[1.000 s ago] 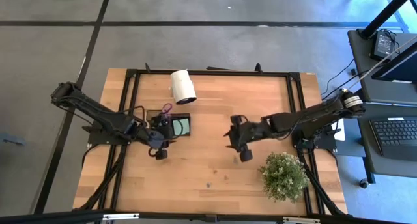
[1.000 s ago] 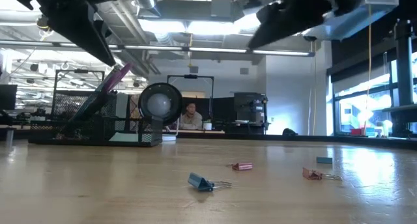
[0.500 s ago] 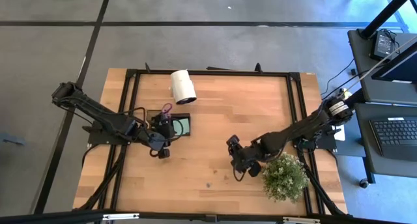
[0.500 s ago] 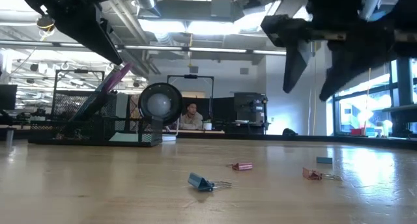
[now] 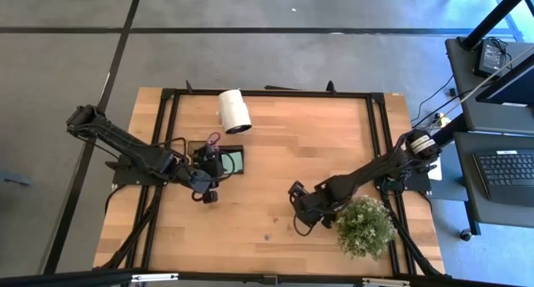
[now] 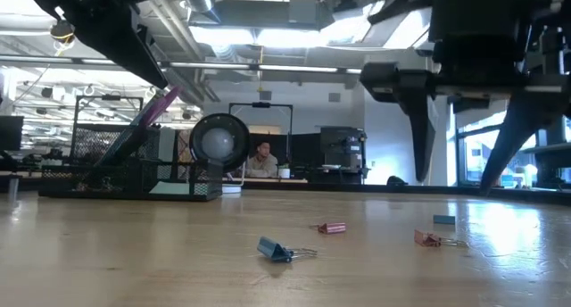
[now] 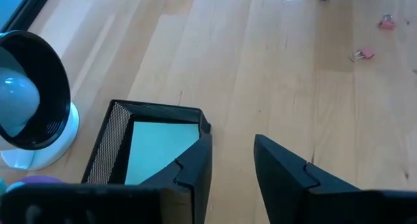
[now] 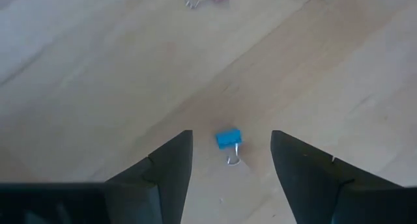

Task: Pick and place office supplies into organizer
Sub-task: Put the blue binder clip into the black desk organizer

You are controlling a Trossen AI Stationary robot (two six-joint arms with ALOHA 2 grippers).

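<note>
I should next pick up the small blue clip by its body point(image 8: 228, 139) with my right gripper. Its wire handle point(image 8: 234, 156) should stay free on the way to the organizer.
My right gripper point(image 8: 231, 155) hangs open over the bare wood, pointing steeply down, above a small blue clip point(image 8: 228, 139) that lies flat on the table point(image 5: 267, 137) between its fingers without touching them. In the low view the right gripper point(image 6: 457, 184) stands clear above that clip point(image 6: 443, 219). My left gripper point(image 7: 231, 162) is open with nothing in it, just beside the black organizer point(image 7: 114, 129). The organizer holds a light green sticky-note pad point(image 7: 159, 149) and purple-handled scissors point(image 6: 163, 103) that lean out of it.
Three other clips lie loose on the table: a blue one point(image 6: 277, 250), a pink one point(image 6: 332, 228) and another pink one point(image 6: 430, 239). A potted plant point(image 5: 365, 227) stands close beside my right gripper point(image 5: 299, 208). A white lamp point(image 5: 234, 110) stands behind the organizer point(image 5: 224, 159).
My right gripper has come down and moved toward the table's near edge, next to the plant. It has tipped from a slant to pointing steeply down and has rolled about its own axis. Its fingers have stayed open.
</note>
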